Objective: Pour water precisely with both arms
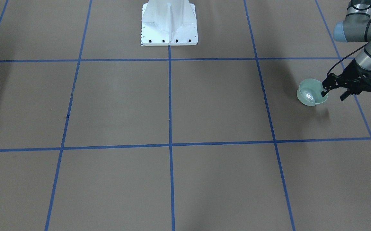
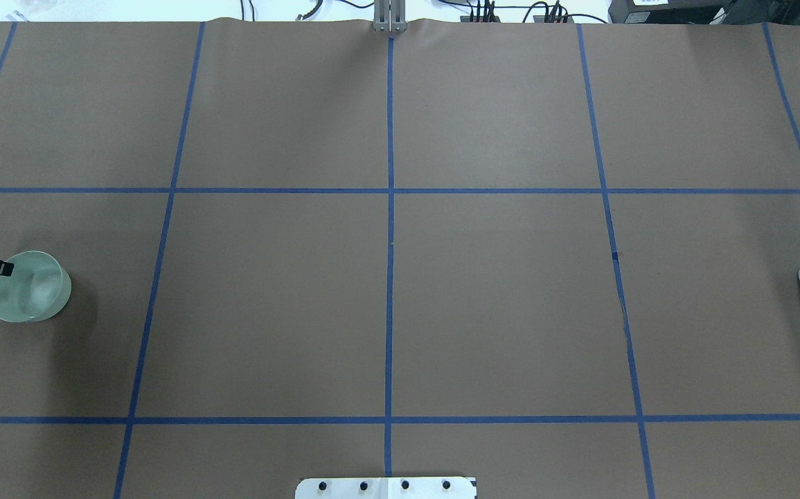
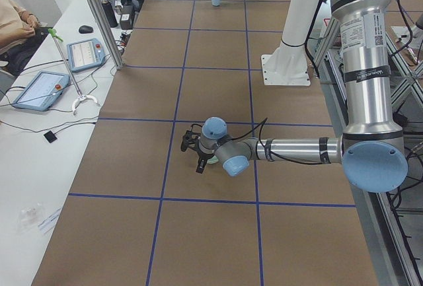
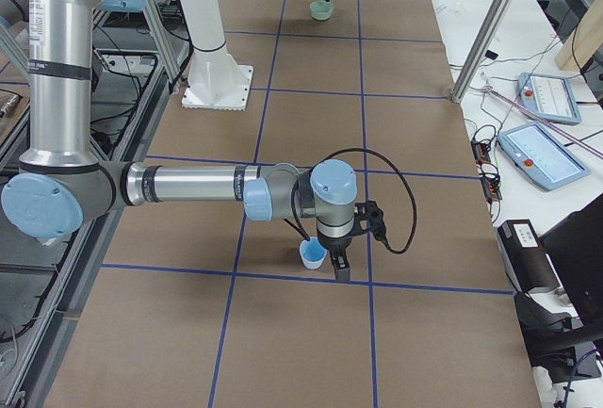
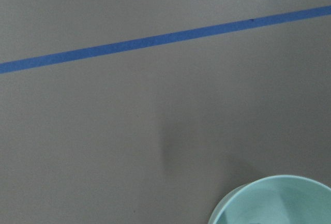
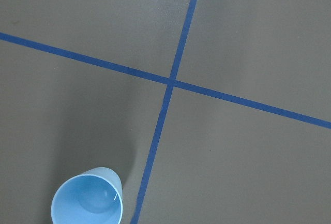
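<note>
The left gripper will next take the bowl by its rim [image 1: 321,82], to pair the pale green bowl with the light-blue cup for pouring.
A pale green bowl [image 1: 310,96] stands at the table's left end and looks empty, with white glints of light on its surface. My left gripper [image 1: 333,95] is open. One finger is inside the bowl at its rim and the other is outside. The bowl also shows in the overhead view [image 2: 29,287] and the left wrist view [image 5: 274,203]. A light-blue cup [image 4: 313,253] stands upright at the right end. My right gripper [image 4: 339,262] is high above it, and it is open. The cup [image 6: 88,200] shows a faint glint inside.
The white pedestal [image 1: 169,25] stands at the robot side's middle. Blue tape lines [image 2: 390,208] divide the brown table into squares. Tablets and cables [image 4: 542,154] lie on a side bench beyond the table's edge.
</note>
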